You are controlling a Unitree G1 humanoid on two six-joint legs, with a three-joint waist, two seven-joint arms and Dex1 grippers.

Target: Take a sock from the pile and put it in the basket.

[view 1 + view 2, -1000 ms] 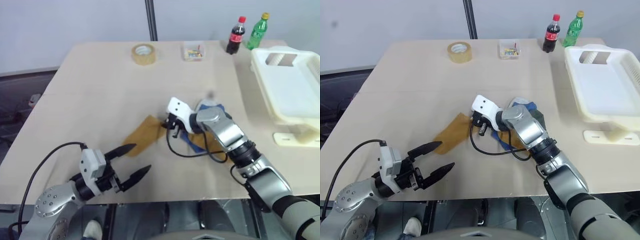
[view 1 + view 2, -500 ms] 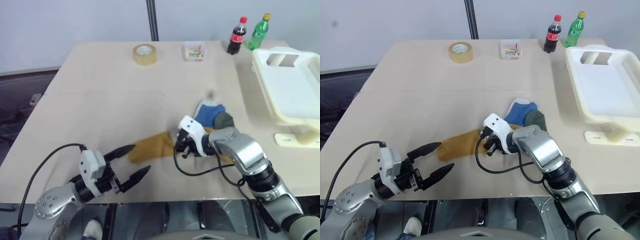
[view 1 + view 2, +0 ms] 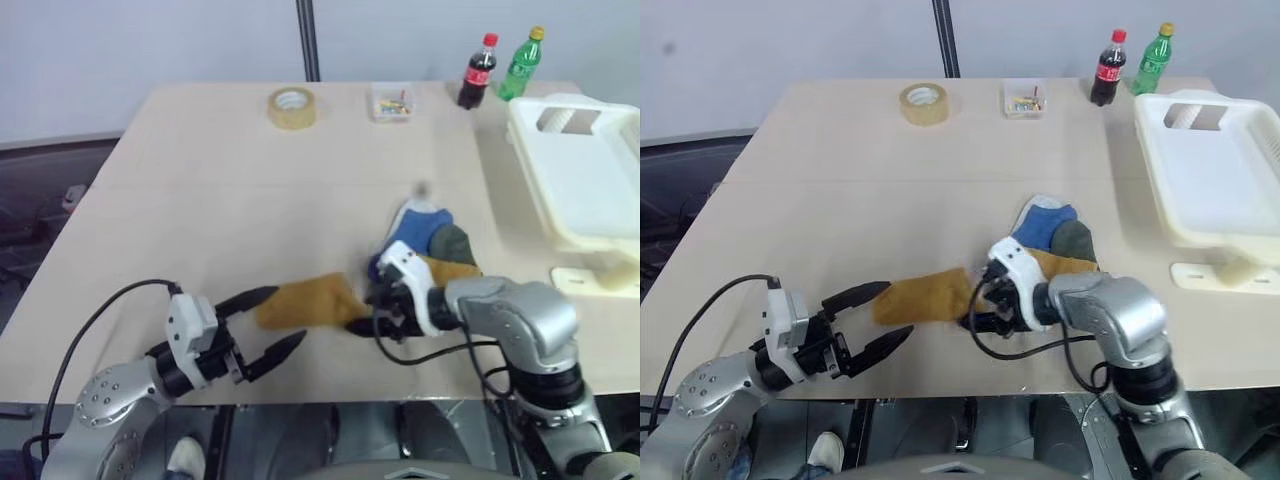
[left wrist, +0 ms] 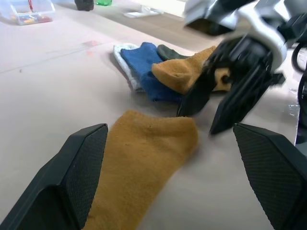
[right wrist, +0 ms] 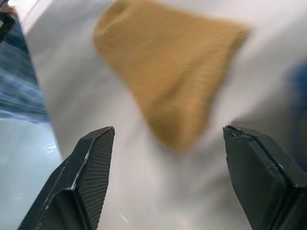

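Observation:
I will next pick up the mustard-yellow sock on the pile by its toe end with my right gripper, to lay it next to the matching sock (image 3: pixel 350 298) (image 5: pixel 206 100) on the table.
The mustard-yellow sock (image 3: pixel 300 303) lies flat on the table, apart from the pile (image 3: pixel 425 235) of blue, light, dark green and mustard socks behind it. My right gripper (image 3: pixel 980 315) is open just at the sock's right end, its black fingers (image 4: pixel 192 98) spread and holding nothing. In the right wrist view the sock (image 5: pixel 177 81) lies ahead of the spread fingers. My left gripper (image 3: pixel 288 315) is open at the sock's left end, which lies between its fingers (image 4: pixel 81 167) in the left wrist view. The cream-white basket (image 3: pixel 520 125) stands at the far right.
A tape roll (image 3: pixel 292 106), a small clear box (image 3: pixel 389 102), a cola bottle (image 3: pixel 477 72) and a green bottle (image 3: pixel 518 64) stand along the table's far edge. A flat white piece (image 3: pixel 590 280) lies below the basket. Both grippers are close to the table's front edge.
My right gripper swung the mustard sock's right end toward the front edge and a little to the right, then opened and let it go. The left gripper stayed still and open.

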